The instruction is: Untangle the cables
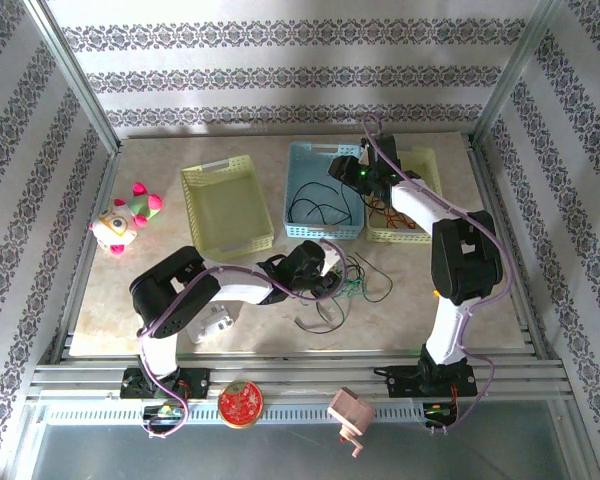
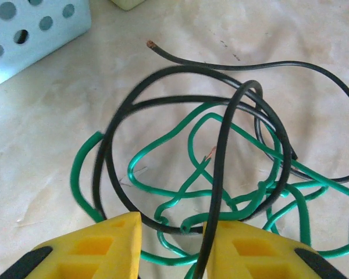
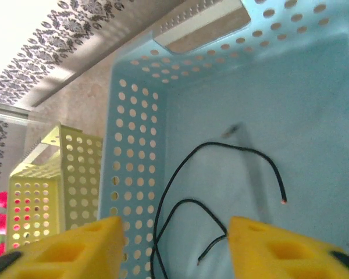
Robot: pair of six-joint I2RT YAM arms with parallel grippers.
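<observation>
My right gripper takes hold of the black cable by its loose outer part [image 1: 388, 278] next, to untangle it.
A tangle of green and black cables [image 1: 358, 282] lies on the table in front of the blue basket [image 1: 298, 160]. My left gripper [image 1: 332, 275] is at its left edge. In the left wrist view its jaws [image 2: 171, 228] stand apart, and a black cable [image 2: 220, 168] runs between them close to the right finger, over loops of green cable [image 2: 223, 216]. My right gripper [image 1: 345, 178] hangs open over the blue basket [image 3: 134, 151], where a loose black cable [image 3: 221, 148] lies on the floor beneath the fingers. Red cables [image 1: 390, 215] lie in the right yellow basket [image 1: 430, 165].
An empty yellow basket [image 1: 192, 180] stands left of the blue one. A plush toy [image 1: 125, 220] sits at the far left. A white object [image 1: 210, 325] lies beside the left arm. A red round thing [image 1: 240, 403] and a pink one [image 1: 350, 415] rest on the near rail.
</observation>
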